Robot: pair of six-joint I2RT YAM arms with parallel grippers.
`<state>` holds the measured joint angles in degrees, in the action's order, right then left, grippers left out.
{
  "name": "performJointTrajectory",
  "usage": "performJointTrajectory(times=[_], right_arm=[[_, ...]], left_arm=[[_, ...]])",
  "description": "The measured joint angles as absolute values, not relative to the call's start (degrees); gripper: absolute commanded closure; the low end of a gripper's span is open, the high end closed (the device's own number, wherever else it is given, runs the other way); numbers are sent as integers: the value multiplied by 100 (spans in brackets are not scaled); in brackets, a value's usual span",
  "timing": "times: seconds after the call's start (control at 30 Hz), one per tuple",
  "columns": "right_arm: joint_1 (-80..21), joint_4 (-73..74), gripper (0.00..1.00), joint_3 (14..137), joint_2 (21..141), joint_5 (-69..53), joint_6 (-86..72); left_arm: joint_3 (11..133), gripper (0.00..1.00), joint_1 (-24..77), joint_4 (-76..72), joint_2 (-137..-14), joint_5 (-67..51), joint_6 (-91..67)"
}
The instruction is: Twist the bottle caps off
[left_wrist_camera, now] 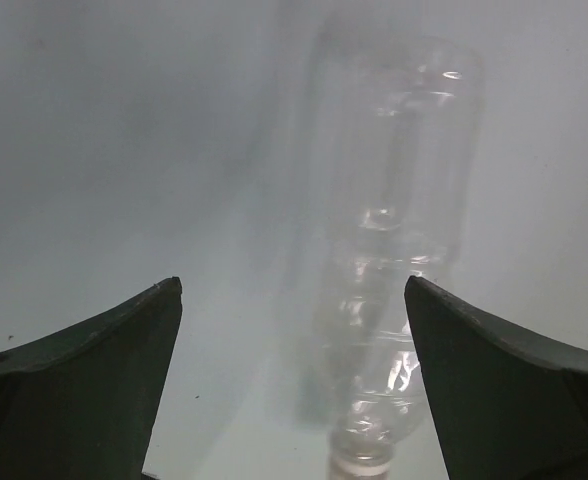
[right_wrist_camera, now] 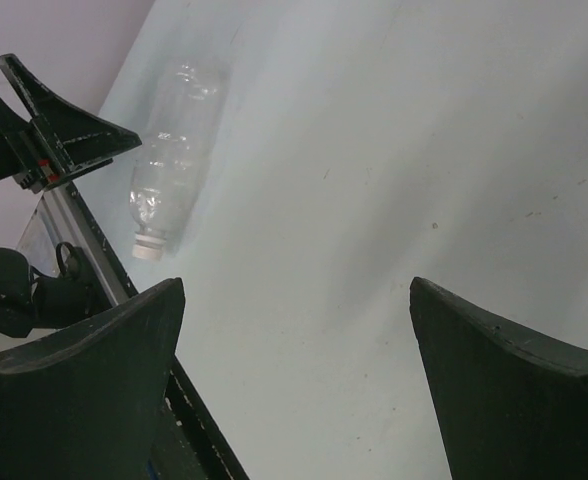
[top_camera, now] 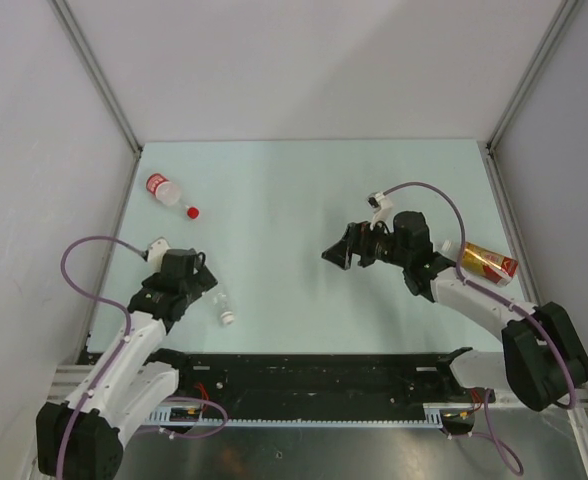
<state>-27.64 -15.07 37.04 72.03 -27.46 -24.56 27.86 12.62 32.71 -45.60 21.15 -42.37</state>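
Note:
I will next grab the clear crinkled bottle across its body (top_camera: 218, 290) (left_wrist_camera: 386, 262) with my left gripper. That leaves the white cap free for my right gripper to unscrew.
The clear crinkled bottle (top_camera: 221, 304) (left_wrist_camera: 394, 230) (right_wrist_camera: 174, 140) lies at the front left, its white cap (top_camera: 228, 319) (left_wrist_camera: 362, 466) (right_wrist_camera: 147, 250) pointing toward the near edge. My left gripper (top_camera: 206, 285) (left_wrist_camera: 292, 284) hovers open just over it, the bottle lying nearer the right-hand finger (left_wrist_camera: 494, 390). A red-labelled bottle (top_camera: 162, 188) lies at the back left with a red cap (top_camera: 192, 212) at its end. The amber bottle (top_camera: 488, 262) with a white cap (top_camera: 444, 246) lies at the right. My right gripper (top_camera: 342, 258) (right_wrist_camera: 296, 284) hangs open over bare table, holding nothing.
The pale green table (top_camera: 304, 200) is walled in white on three sides. A black rail (top_camera: 324, 375) (right_wrist_camera: 124, 280) runs along the near edge. In the right wrist view the left arm's gripper (right_wrist_camera: 54, 130) shows at the upper left.

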Motion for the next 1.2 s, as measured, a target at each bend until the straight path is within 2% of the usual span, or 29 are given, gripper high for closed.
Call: performJointTrajectory(times=[0.13,0.5,0.9,1.2], right_arm=[[-2764,-1614,1,3704,7422,-2836,-2491],[-2792,-1835,1,3710,7806,-2926,-2700],[-3607,-1535,3,4906,9524,-2552,-2797],[-3758,-1264,1,4932,9708,-2593,-2832]], left_arm=[[2786,5,1446,3430,-4630,2451,-4355],[2967,2,2117,3483,-5835,2746,-4351],[3048,6,2187,2119,-5638,1321,-4119],[3592,13,2200,1544,-7098,709,-3824]])
